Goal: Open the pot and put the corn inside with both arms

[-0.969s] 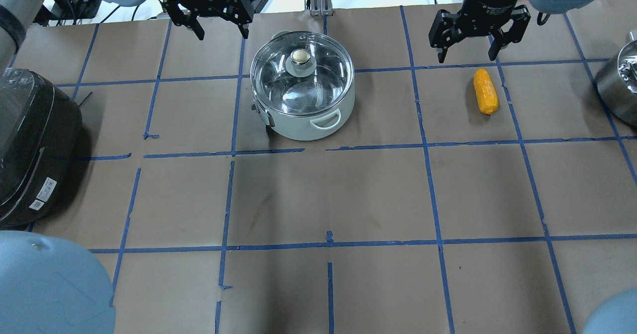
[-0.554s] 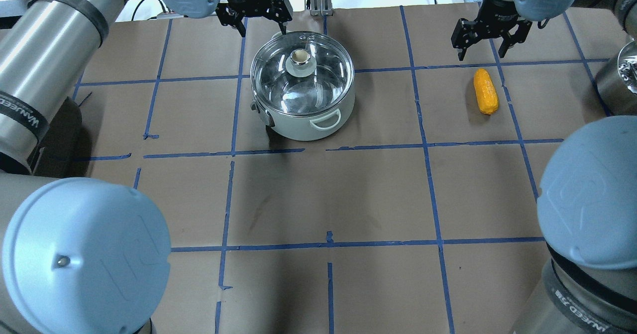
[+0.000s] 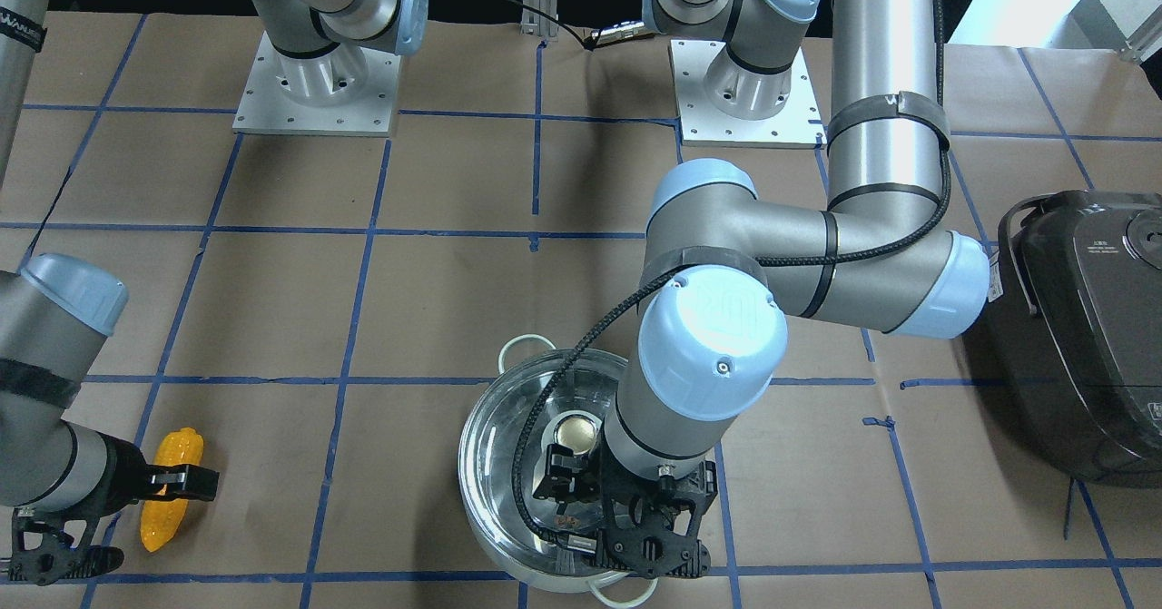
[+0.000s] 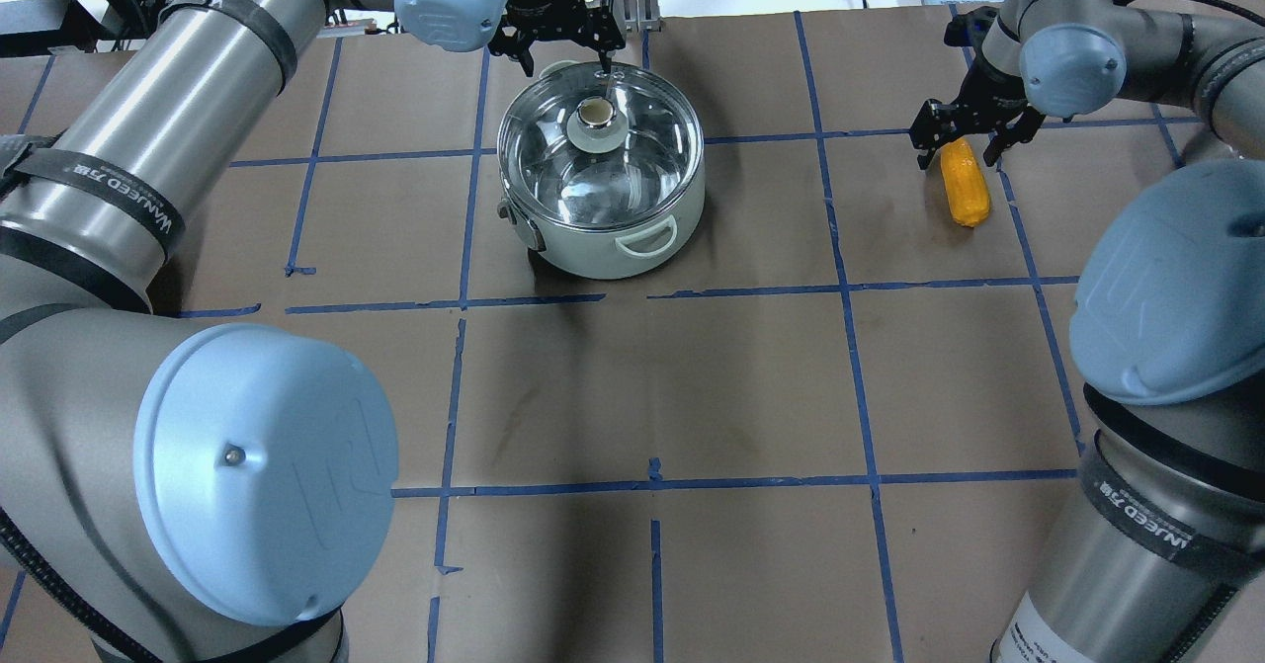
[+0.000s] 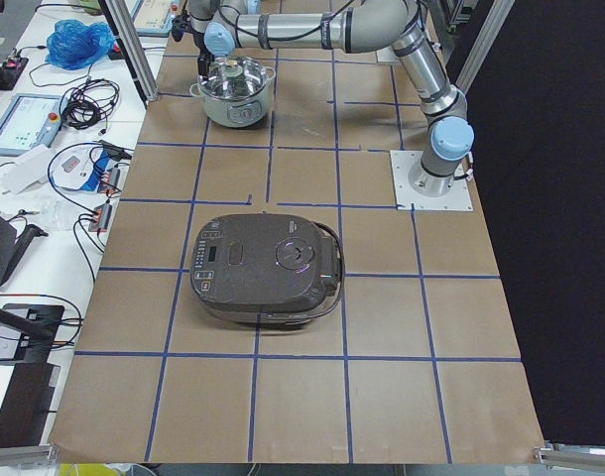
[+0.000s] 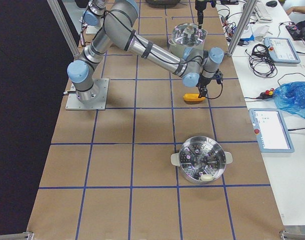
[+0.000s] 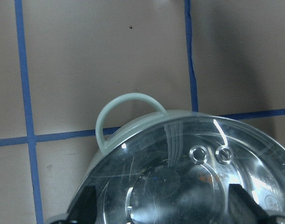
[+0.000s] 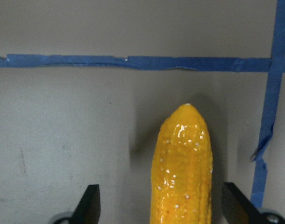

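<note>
The corn lies long with a tapered tip. My right gripper should next grab it across its middle, so that both ends stay balanced.
The steel pot stands at mid table with its glass lid on; the lid's knob is free. My left gripper is open above the pot's far rim. The left wrist view shows the lid between my fingertips and one loop handle beyond them. The yellow-orange corn lies on the table to the right. My right gripper is open and straddles the corn's far end without touching it. The right wrist view shows the corn between the fingertips.
A dark rice cooker sits at the table's left end, also seen in the exterior left view. A steel steamer pot stands at the right end. Blue tape lines grid the brown paper.
Both arms have reached forward and lowered. The left gripper moved right, from beside the pot to over its far rim. The right gripper came down over the corn's far end.
</note>
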Controlling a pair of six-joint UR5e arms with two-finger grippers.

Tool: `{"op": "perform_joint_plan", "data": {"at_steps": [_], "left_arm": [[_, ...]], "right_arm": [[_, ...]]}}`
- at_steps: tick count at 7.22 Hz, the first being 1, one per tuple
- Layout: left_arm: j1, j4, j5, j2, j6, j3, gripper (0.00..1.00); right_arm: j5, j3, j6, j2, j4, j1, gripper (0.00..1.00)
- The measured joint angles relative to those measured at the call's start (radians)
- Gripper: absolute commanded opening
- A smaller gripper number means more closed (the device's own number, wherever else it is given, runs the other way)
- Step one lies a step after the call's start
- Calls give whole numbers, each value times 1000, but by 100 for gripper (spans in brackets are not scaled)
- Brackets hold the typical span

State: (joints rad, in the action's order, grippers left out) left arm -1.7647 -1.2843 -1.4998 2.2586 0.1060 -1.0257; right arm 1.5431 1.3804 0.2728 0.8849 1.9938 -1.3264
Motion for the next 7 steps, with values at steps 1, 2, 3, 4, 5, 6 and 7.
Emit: {"op": "perform_joint_plan", "data": {"at_steps": [1,2,3,4,5,6,7], "left_arm": [[-17,-37,-2,-12,15,0,100],[-37,-80,-3,-23,42,-3,100],[-54,-112,-3,-31,62,-7,100],[-61,-128,-3,-32,74,-9,100],[-64,-134,-3,-29,84,-11,100],[-65,-137,-4,-26,91,-13,100],[-65,-137,-4,-24,93,-15,90]], "right_arm": [[2,18,3,-1,12,3,20],[15,25,4,-2,16,3,7],[25,24,3,-2,15,4,6],[29,15,0,1,12,4,7],[30,-4,-4,9,1,4,7],[31,-40,-10,31,-37,0,7],[30,-82,-18,67,-112,-7,7]]}}
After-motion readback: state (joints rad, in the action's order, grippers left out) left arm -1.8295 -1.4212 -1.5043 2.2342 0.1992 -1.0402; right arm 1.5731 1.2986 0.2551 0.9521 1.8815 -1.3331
